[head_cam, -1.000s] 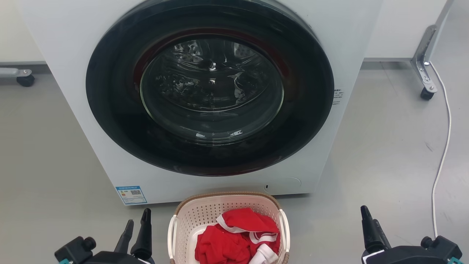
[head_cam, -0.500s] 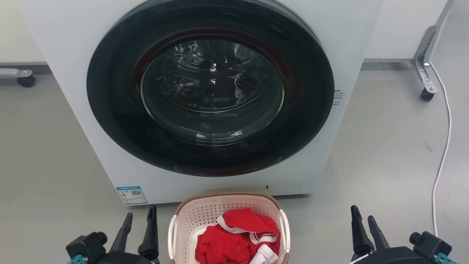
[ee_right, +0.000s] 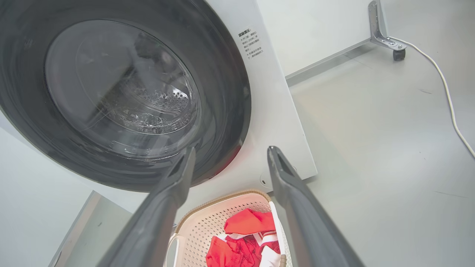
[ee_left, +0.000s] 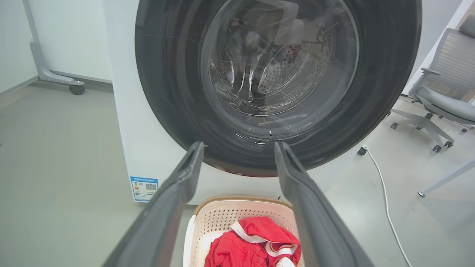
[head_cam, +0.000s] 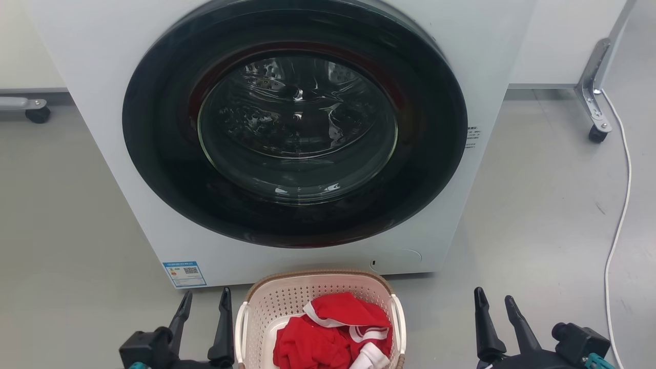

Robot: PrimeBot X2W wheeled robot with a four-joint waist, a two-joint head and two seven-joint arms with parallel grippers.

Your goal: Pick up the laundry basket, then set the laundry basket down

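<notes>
The laundry basket is too wide for my open fingers. I will pick it up next with my left gripper by the slim white handle (head_cam: pixel 241 335) (ee_left: pixel 189 242) at the basket's emptier end.
The laundry basket (head_cam: pixel 277 302) is cream-white and perforated, with a brown rim and white side handles. It stands on the floor before the washing machine and holds red and white clothes (head_cam: pixel 333 333). My left gripper (head_cam: pixel 205 300) is open just left of the basket's left handle, fingers pointing up the head view. My right gripper (head_cam: pixel 494 302) is open, well off to the right of the basket. Both wrist views look down at the basket (ee_left: pixel 219 215) (ee_right: pixel 207 222) between open fingers, nothing held.
The white washing machine (head_cam: pixel 512 46) with its shut round dark door (head_cam: pixel 294 123) stands right behind the basket. A white cable (head_cam: pixel 617 215) runs along the floor on the right, by a wheeled frame leg (head_cam: pixel 594 97). An office chair (ee_left: pixel 441 92) stands farther right.
Both grippers have moved inward toward the basket, the left one rightward up to its left handle, the right one leftward. The basket has not moved.
</notes>
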